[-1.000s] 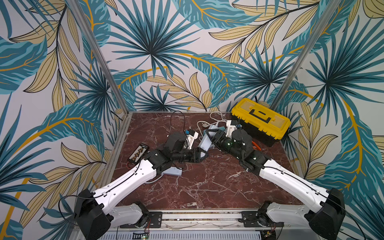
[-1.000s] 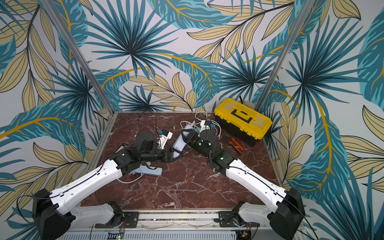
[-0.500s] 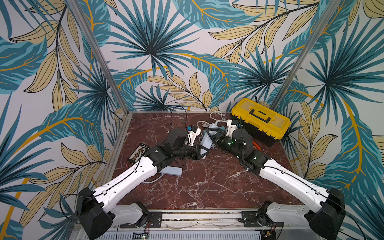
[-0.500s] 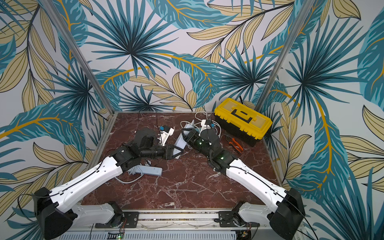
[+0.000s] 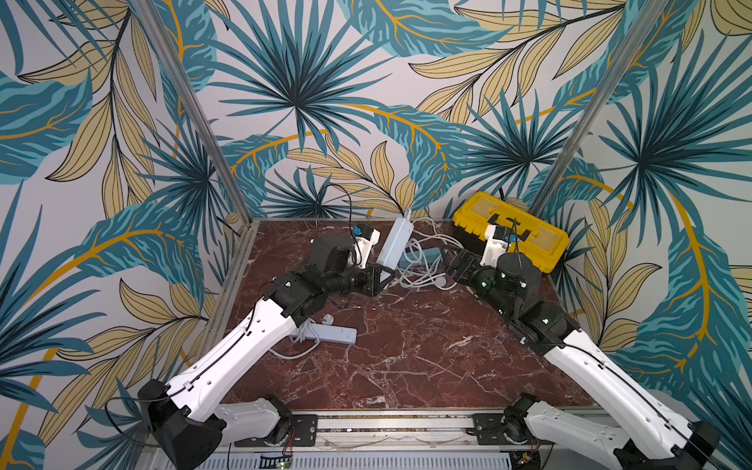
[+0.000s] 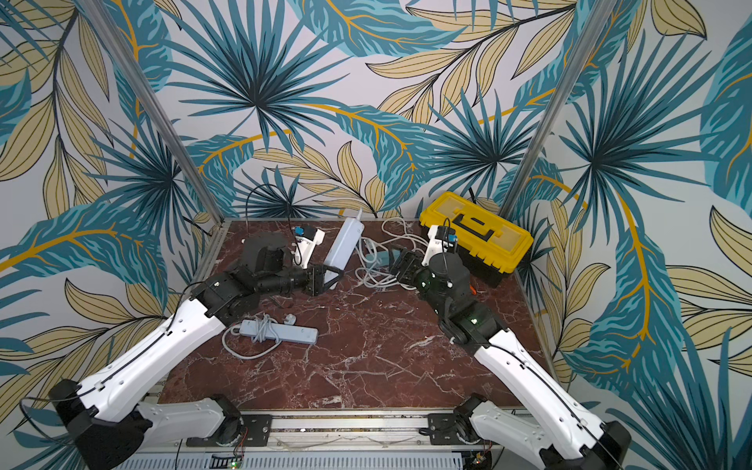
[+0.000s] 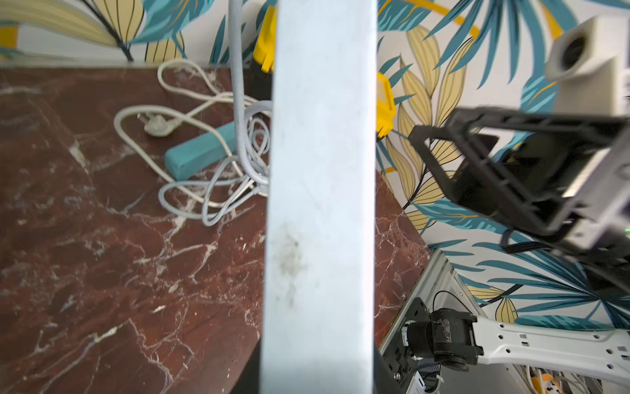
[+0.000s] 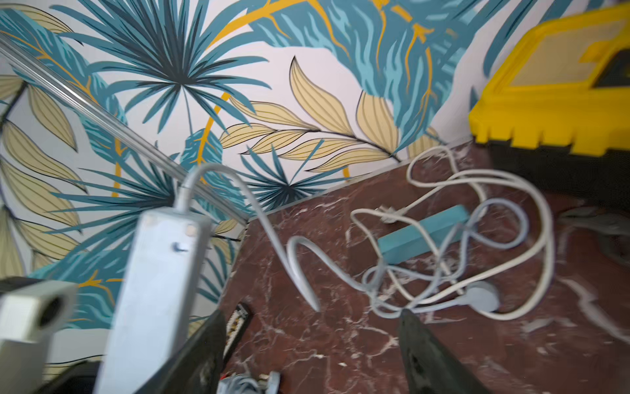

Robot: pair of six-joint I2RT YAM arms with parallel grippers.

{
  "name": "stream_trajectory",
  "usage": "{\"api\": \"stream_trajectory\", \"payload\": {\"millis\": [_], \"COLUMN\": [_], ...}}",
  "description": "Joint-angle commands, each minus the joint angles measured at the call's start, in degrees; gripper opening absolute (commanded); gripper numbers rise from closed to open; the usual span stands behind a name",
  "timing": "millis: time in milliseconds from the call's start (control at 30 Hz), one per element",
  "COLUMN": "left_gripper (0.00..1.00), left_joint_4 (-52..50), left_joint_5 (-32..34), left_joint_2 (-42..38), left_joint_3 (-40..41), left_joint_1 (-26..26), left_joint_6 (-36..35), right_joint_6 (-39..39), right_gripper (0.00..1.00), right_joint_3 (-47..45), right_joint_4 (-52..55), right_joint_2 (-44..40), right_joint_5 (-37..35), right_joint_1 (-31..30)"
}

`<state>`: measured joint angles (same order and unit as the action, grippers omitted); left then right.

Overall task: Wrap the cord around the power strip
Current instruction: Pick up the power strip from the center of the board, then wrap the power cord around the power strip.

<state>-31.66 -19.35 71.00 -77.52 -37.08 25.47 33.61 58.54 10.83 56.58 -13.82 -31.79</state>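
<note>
My right gripper next needs to hold the grey cord [image 8: 269, 221] along its run between the upper end of the power strip and the tangle, so that it can wrap the cord around the power strip.
A pale grey power strip [image 5: 394, 241] [image 6: 344, 243] stands tilted off the table, its lower end clamped in my shut left gripper [image 5: 381, 277] [image 6: 325, 280]. In the left wrist view the strip [image 7: 320, 204] fills the middle between the jaws. Its grey cord [image 8: 269, 221] leaves the strip's upper end [image 8: 156, 273] and drops into a loose tangle [image 5: 421, 272] on the table. My right gripper [image 5: 452, 260] [image 6: 402, 264] [image 8: 312, 314] is open and empty, just right of the tangle and apart from the strip.
A teal power strip [image 5: 423, 255] [image 8: 422, 235] and a white cord lie in the same tangle. A second pale strip with its cord bundled on it [image 5: 325, 333] [image 6: 280, 331] lies front left. A yellow toolbox [image 5: 512, 232] [image 6: 476, 232] stands back right.
My left gripper closed on the strip's lower end and holds it up more steeply. The right gripper opened and drew back to the right, away from the strip.
</note>
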Motion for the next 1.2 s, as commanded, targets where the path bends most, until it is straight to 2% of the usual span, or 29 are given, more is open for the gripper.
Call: {"api": "stream_trajectory", "payload": {"millis": [0, 100, 267, 533, 633, 700, 733, 800, 900, 933, 1033, 1167], "left_gripper": [0.0, 0.0, 0.0, 0.0, 0.0, 0.0, 0.0, 0.0, 0.0, 0.0, 0.0, 0.0], "left_joint_4": [1.7, 1.1, 0.9, 1.0, 1.0, 1.0, 1.0, 1.0, 4.7, 7.3, 14.0, 14.4], "left_joint_5": [-4.3, -5.7, -7.7, -9.0, -9.5, -9.7, -9.7, -9.1, -11.7, -12.8, -16.4, -17.2], "left_joint_2": [-2.2, -1.6, -1.0, -1.8, -2.5, -3.3, -3.8, -5.6, -9.7, -11.1, -13.9, -13.3], "left_joint_3": [-5.8, -9.1, -11.6, -10.6, -10.1, -9.6, -9.2, -7.6, -3.5, -1.7, 2.4, 2.8], "left_joint_1": [-0.4, -0.6, -1.0, -1.8, -1.8, -1.4, -1.1, 0.8, 6.1, 8.0, 15.0, 19.3], "left_joint_6": [-5.1, -5.7, -5.0, -3.6, -2.7, -2.0, -1.7, -0.5, 2.6, 4.4, 10.3, 9.4], "right_joint_6": [-12.9, -17.4, -23.7, -32.3, -36.9, -38.9, -39.8, -40.0, -39.2, -39.6, -40.7, -41.6], "right_gripper": [0.72, 0.7, 0.74, 0.78, 0.76, 0.64, 0.54, 0.25, 0.04, 0.01, 0.0, 0.0], "right_joint_3": [-5.3, -11.7, -15.4, -11.8, -7.0, -3.7, -2.9, -2.3, -4.1, -4.9, -7.4, -10.9], "right_joint_4": [3.5, -8.3, -22.3, -40.9, -44.4, -45.1, -45.7, -45.7, -41.7, -39.9, -34.3, -26.9], "right_joint_2": [1.3, 1.3, 4.1, 13.6, 20.3, 24.5, 25.9, 27.8, 28.9, 29.4, 30.5, 27.6], "right_joint_5": [-2.0, 3.1, 2.4, -2.9, -1.1, -0.8, -0.8, -3.1, -4.0, -4.4, -6.9, -9.0], "right_joint_1": [0.1, 0.0, 0.0, 0.0, 0.1, 0.2, 0.3, 0.3, 0.6, 0.6, 0.6, -0.3]}}
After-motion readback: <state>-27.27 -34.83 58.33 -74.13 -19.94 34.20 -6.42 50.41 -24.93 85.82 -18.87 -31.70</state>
